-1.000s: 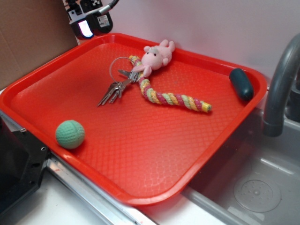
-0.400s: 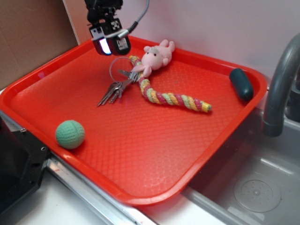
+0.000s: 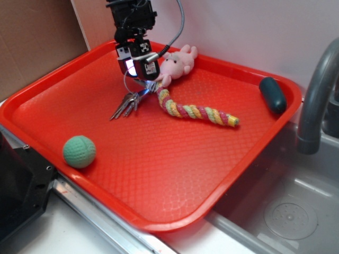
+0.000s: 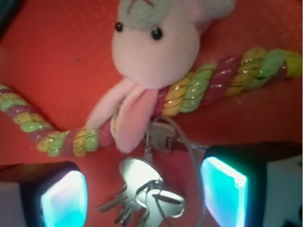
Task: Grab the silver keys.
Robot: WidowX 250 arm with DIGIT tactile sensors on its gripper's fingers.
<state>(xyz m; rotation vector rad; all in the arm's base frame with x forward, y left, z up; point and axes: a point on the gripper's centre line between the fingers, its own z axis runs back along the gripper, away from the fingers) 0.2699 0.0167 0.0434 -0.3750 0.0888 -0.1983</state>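
Note:
My gripper grabs the silver keys by their thin wire ring next, to pick up the keys.
The silver keys (image 3: 125, 104) lie on the red tray (image 3: 159, 174), joined by a thin wire ring, beside a pink plush toy (image 3: 177, 62) that lies on a separate striped rope. My gripper (image 3: 137, 67) hangs open just above the ring, right beside the plush. In the wrist view the keys (image 4: 144, 194) sit between my two glowing pads (image 4: 64, 198), which stand well apart and touch nothing. The plush (image 4: 151, 52) fills the top of that view.
A green knitted ball (image 3: 79, 151) rests near the tray's front left rim. A dark teal oblong object (image 3: 273, 94) lies at the back right corner. A grey faucet (image 3: 318, 95) and sink (image 3: 286, 211) stand to the right. A brown cardboard wall (image 3: 32, 42) rises at the left.
My gripper has come from the tray's back left corner down and rightward, and now stands over the key ring. Keys, plush and ball have not moved.

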